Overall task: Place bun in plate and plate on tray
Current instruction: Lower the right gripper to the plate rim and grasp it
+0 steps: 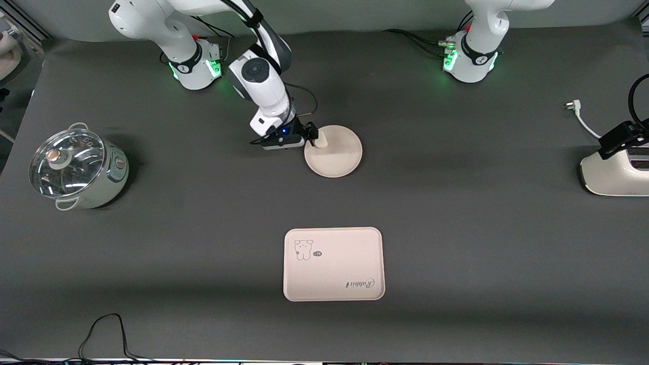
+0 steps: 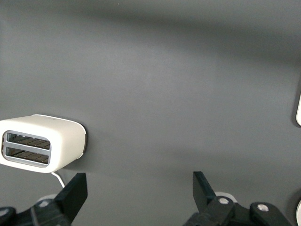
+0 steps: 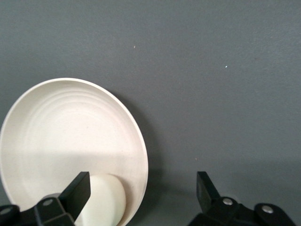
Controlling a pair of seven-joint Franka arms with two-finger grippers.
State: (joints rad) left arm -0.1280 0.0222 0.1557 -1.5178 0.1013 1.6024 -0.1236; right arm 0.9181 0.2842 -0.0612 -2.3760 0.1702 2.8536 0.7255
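The cream plate and its bun need to go on the tray (image 1: 333,263), so my right gripper will next grab the plate by its rim (image 1: 308,146) beside the bun.
The off-white bun (image 1: 321,139) lies in the round cream plate (image 1: 340,158), close to the rim on the side toward the robots. My right gripper (image 1: 310,136) is low over that rim and open. In the right wrist view the bun (image 3: 106,200) sits just inside the plate (image 3: 61,132), beside one finger (image 3: 77,190), and the gripper (image 3: 141,181) is not closed on it. The printed "Rabbit" tray (image 1: 333,263) lies nearer to the front camera than the plate. My left gripper (image 2: 140,181) is open and empty, high over bare table; it shows in part at the right edge of the front view.
A white toaster (image 1: 616,172) with a white cable stands at the left arm's end of the table and shows in the left wrist view (image 2: 42,143). A glass-lidded pot (image 1: 76,170) stands at the right arm's end. A white plug (image 1: 573,106) lies near the toaster.
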